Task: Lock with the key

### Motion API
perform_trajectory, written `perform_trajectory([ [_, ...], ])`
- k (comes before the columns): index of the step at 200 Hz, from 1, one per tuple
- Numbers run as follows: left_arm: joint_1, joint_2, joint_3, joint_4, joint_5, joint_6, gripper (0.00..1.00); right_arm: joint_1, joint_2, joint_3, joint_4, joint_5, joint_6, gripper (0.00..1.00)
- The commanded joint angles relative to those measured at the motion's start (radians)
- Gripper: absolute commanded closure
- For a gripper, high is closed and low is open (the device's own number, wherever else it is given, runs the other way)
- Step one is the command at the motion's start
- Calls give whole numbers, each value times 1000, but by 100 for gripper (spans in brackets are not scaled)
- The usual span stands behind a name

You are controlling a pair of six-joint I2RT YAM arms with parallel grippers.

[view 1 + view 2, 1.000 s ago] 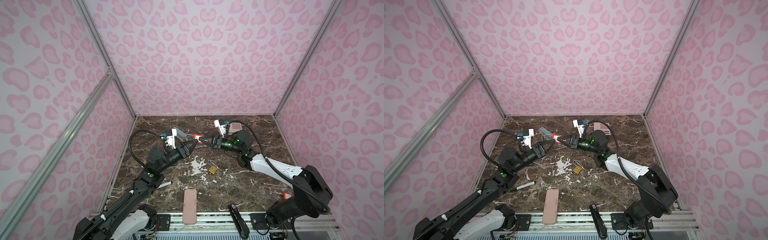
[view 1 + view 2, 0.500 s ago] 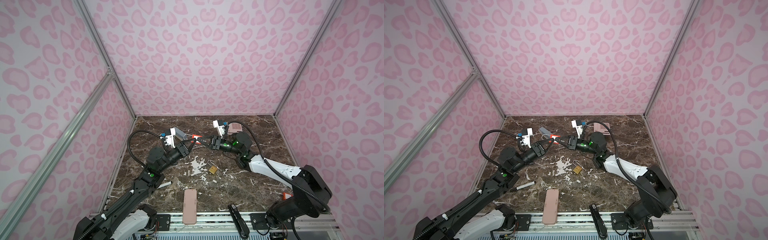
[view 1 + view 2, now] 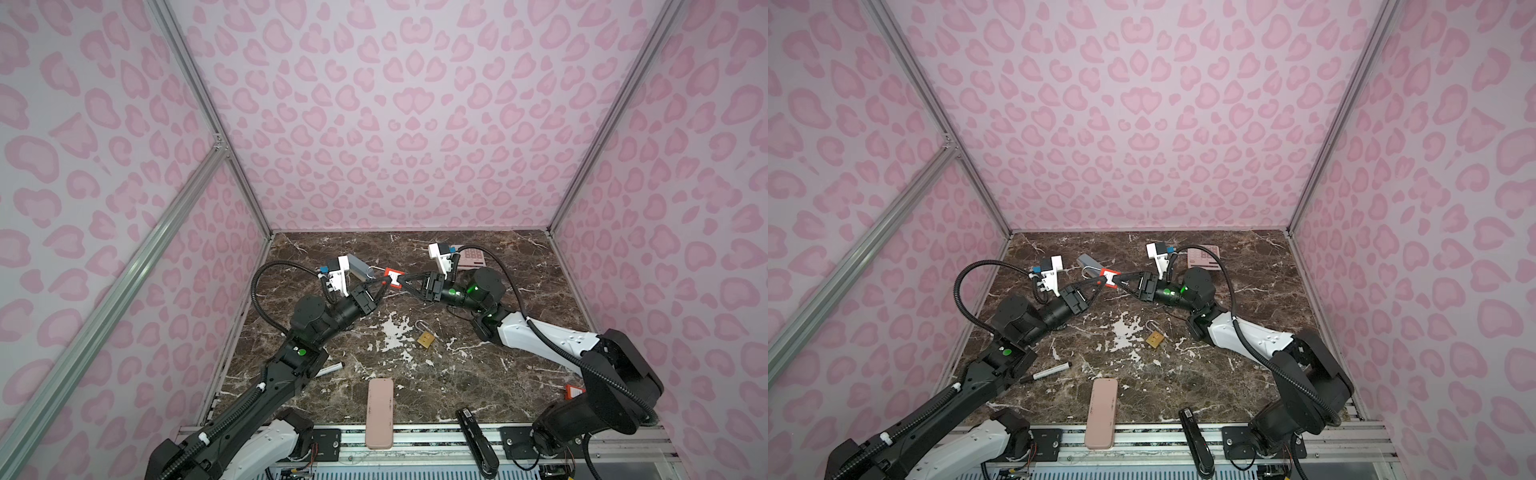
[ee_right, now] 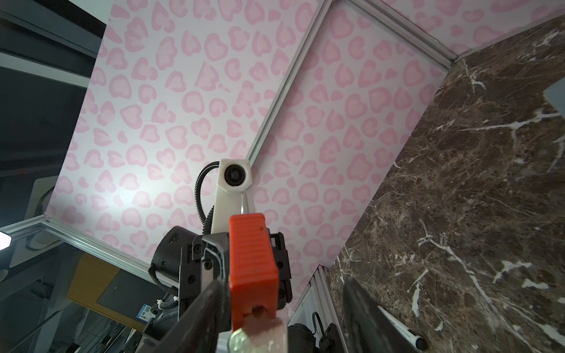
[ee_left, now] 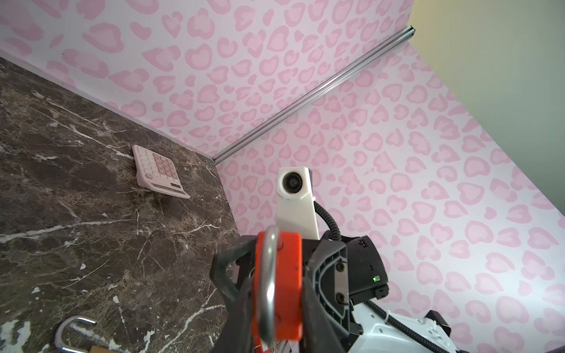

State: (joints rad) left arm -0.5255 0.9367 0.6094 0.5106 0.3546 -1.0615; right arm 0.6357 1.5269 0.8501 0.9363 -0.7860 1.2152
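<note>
I should next grab the silver key [image 4: 256, 336] with my right gripper by its end that sticks out of the red padlock. The key's inserted part then stays free to lock and come out.
A red padlock [image 3: 392, 277] [image 3: 1109, 277] hangs above the back middle of the marble table, between my two grippers. My left gripper [image 3: 384, 284] [image 5: 276, 308] is shut on its body [image 5: 284, 284], one finger pressed on each side, with the silver shackle [image 5: 269, 275] facing the left wrist camera. A silver key [image 4: 256, 336] sticks out of the padlock's end [image 4: 252, 253] in the right wrist view. My right gripper [image 3: 405, 279] [image 4: 284, 308] is open; one finger stands close beside the padlock and the other well away from it.
A brass padlock [image 3: 426, 338] with its shackle open lies on the table [image 3: 519, 291] below the grippers. A pink calculator [image 3: 471, 258] and a grey box [image 3: 357, 266] sit at the back. A marker [image 3: 330, 370], a pink case [image 3: 379, 411] and a black tool [image 3: 476, 432] lie near the front.
My left gripper has closed on the red padlock. My right gripper, which was shut on it, has opened and let go. Both arms have stayed about where they were.
</note>
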Motion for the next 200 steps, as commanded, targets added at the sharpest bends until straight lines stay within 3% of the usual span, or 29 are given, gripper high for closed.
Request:
perform_trajectory([
  [1,-1,-7,-1,44,-8,11,91,-12,17,-24,126,0,64,37],
  [63,-1,-12,-4,35,-9,13,92,-33,17,-66,164,-1,96,38],
  [167,-1,-6,4,28,-9,18,92,-21,6,-78,153,-25,92,60],
  [200,-1,-11,1,23,-13,18,92,-11,1,-74,139,-39,86,61],
])
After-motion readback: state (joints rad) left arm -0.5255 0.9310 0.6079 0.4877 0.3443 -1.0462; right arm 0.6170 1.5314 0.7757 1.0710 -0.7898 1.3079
